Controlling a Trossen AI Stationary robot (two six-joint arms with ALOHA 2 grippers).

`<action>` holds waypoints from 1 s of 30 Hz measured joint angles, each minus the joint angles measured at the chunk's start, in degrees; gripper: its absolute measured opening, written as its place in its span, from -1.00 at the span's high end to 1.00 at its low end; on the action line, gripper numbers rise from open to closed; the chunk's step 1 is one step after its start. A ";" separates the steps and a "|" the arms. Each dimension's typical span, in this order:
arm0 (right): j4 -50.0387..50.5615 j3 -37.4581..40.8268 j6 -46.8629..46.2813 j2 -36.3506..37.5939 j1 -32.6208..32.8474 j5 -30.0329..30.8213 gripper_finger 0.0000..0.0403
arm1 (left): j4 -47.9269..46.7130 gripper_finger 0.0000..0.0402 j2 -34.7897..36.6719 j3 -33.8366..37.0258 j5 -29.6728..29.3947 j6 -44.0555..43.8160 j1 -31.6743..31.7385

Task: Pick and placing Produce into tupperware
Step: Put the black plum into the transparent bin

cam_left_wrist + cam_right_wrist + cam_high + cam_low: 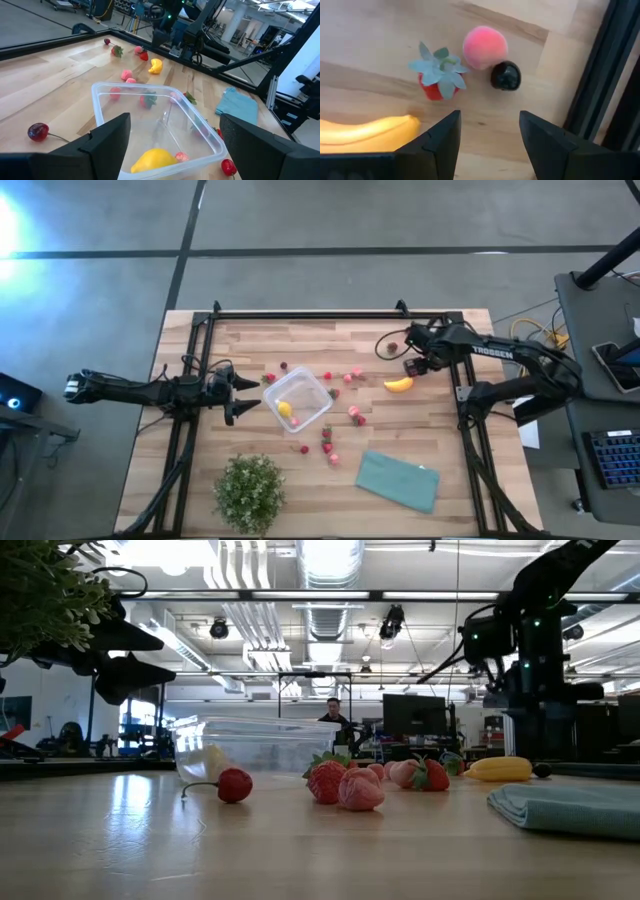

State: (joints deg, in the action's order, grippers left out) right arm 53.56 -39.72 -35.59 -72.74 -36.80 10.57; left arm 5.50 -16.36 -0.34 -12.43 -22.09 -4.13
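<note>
Bare wood shows between the right gripper's fingers and the dark round fruit (505, 76), so the right gripper should first lower about 3 cm and move about 3 cm toward the fruit, and then close on it.
The clear tupperware (298, 402) stands on the table left of centre with a yellow round fruit (155, 159) and a small pink fruit (181, 157) in it. My left gripper (243, 395) waits open and level just left of it. Red and pink strawberry-like fruits (356, 416) lie scattered around the tupperware. The yellow banana (399, 384) lies to the right. My right gripper (490, 134) points down, open, above bare wood beside the banana's end (395, 126). Just beyond its fingers lie a red strawberry (436, 80), a pink fruit (485, 46) and a dark round fruit (505, 76).
A green potted plant (249, 492) stands at the near edge, with a folded teal cloth (398, 480) to its right. Black frame rails (330, 314) run along the far edge and both sides; one rail (600, 75) is close beside my right gripper. A person (333, 712) shows far behind the table.
</note>
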 joint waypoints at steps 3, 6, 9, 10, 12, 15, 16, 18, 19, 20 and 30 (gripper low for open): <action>0.95 -0.02 2.45 -1.34 0.02 1.89 0.04 | 0.02 -0.46 -0.02 0.00 0.00 0.00 -0.01; 1.88 -0.28 1.36 -2.04 -0.03 5.10 0.04 | 0.02 -0.46 -0.01 0.00 0.00 0.01 0.00; 1.42 -0.32 4.05 -2.20 -0.02 5.98 0.04 | 0.02 -0.46 -0.02 0.00 0.00 0.00 0.01; 1.40 -0.33 5.64 -2.37 0.00 5.98 0.04 | 0.02 -0.46 -0.02 0.00 0.00 0.00 -0.01; 1.41 -0.33 8.71 -2.70 -0.07 5.87 0.04 | 0.02 -0.46 0.00 0.00 0.00 0.00 -0.01; 1.01 -0.33 13.05 -3.94 -0.74 3.57 0.04 | 0.02 -0.46 -0.02 0.00 0.00 0.00 -0.01; 0.72 -0.33 14.29 -4.41 -0.97 3.19 0.04 | 0.02 -0.46 -0.02 0.00 0.00 0.00 -0.01; -0.31 -0.33 15.75 -5.79 -1.86 3.01 0.04 | 0.01 -0.46 -0.01 0.00 0.00 0.00 0.00; -0.99 -0.33 16.01 -6.49 -2.45 2.97 0.04 | 0.02 -0.46 0.00 0.00 0.00 0.02 0.00; -1.48 -0.33 16.12 -7.13 -2.99 2.99 0.04 | 0.03 -0.46 0.00 0.00 0.00 0.00 0.01; -6.55 -0.33 18.03 -10.61 -5.53 2.97 0.04 | 0.02 -0.46 0.00 0.00 0.00 0.00 -0.01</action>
State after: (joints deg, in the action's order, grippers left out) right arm 47.02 -40.05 -17.56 -83.35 -42.33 13.54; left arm 5.52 -16.36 -0.34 -12.43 -22.09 -4.14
